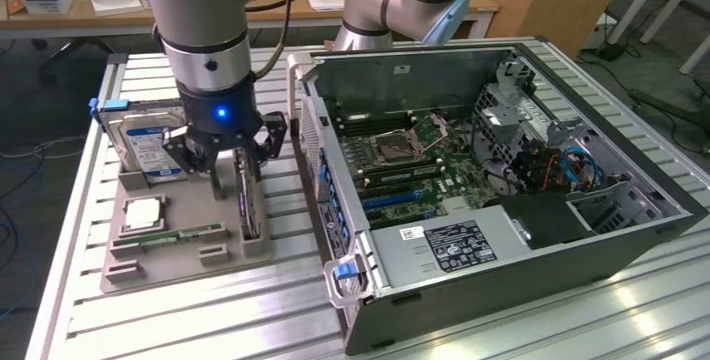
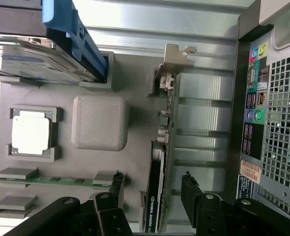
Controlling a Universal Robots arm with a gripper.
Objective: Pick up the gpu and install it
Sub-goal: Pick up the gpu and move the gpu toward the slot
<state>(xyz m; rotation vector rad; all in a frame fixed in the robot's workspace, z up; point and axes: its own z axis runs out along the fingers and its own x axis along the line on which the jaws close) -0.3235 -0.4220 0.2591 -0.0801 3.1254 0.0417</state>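
My gripper's fingers stop above the GPU's upper edge in the wrist view, with gaps beside it. My gripper needs to come down before it closes on the GPU.
The gpu stands on edge in a slot of the grey parts tray, a thin dark card with a brownish board. In the wrist view the gpu runs lengthwise, and its silver end bracket is at the end away from the gripper. My gripper hangs just above the card's far end in the exterior view. The gripper is open. One black finger stands on each side of the card, with a gap to it. Nothing is held.
On the tray are a blue-labelled hard drive in a blue carrier, a processor chip and a green memory stick. The open computer case lies close at the exterior view's right, motherboard exposed. The arm's own base and shoulder stand behind.
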